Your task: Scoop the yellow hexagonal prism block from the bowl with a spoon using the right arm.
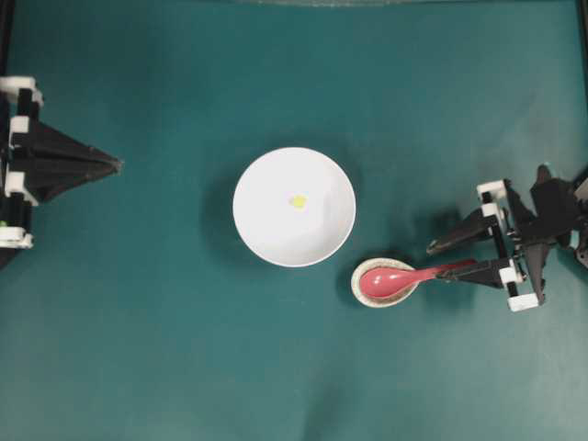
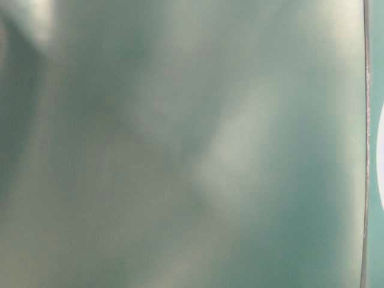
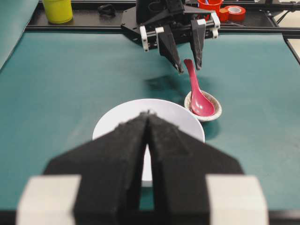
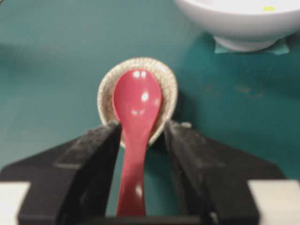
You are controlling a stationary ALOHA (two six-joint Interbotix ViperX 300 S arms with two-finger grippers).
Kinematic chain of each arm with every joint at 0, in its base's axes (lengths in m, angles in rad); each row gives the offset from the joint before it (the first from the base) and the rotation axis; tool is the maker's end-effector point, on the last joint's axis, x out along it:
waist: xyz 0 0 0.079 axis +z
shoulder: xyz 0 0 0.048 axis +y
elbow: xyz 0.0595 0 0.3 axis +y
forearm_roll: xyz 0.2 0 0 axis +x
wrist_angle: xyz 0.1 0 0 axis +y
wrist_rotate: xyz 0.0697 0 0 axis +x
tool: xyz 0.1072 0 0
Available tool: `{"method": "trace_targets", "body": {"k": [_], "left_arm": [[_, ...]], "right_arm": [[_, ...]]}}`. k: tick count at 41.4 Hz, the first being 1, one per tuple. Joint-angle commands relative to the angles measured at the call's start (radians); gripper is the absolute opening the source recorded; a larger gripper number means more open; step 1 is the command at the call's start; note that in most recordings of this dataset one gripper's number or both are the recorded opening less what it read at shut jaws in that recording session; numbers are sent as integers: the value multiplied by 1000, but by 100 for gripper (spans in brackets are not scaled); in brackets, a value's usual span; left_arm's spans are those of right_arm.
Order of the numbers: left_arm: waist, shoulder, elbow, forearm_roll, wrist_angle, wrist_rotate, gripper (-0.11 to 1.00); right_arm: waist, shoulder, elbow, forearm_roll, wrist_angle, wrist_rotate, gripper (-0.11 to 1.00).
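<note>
My right gripper's fingers are still above the handle, so it is too early to close on the spoon's handle. The gripper moves down first.
The white bowl (image 1: 248,184) sits mid-table with the tiny yellow hexagonal prism block (image 1: 298,201) inside it. To its lower right, the pink-red spoon (image 1: 390,280) lies with its scoop in a small speckled rest (image 1: 386,304) and its handle pointing right. My right gripper (image 1: 435,262) is open, one finger on each side of the handle, with table showing between the handle and the fingers. The right wrist view shows the spoon (image 4: 137,101) running back between my right gripper (image 4: 142,126) fingers, with the bowl (image 4: 234,23) and block (image 4: 268,8) beyond. My left gripper (image 1: 118,165) is shut and empty at the far left.
In the left wrist view a yellow cup (image 3: 58,9) and tape rolls (image 3: 234,11) stand on the black rail behind the right arm. The teal mat covers the whole table. The table-level view is a blur with a white sliver (image 2: 380,156) at its right edge.
</note>
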Motion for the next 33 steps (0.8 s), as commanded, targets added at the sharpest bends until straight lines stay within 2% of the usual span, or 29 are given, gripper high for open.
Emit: {"method": "trace_targets", "body": {"k": [1,16,33], "left_arm": [[2,9,-18,0,-6,0,1],[0,9,-18,0,-8,0,1],[2,9,-20,-2,-6,0,1]], "right_arm": [[14,21,-12,14,-20,-3,49],[67,64,-26,61,-26,-5,49],[75,67,-41,61,38,-5,49]]}}
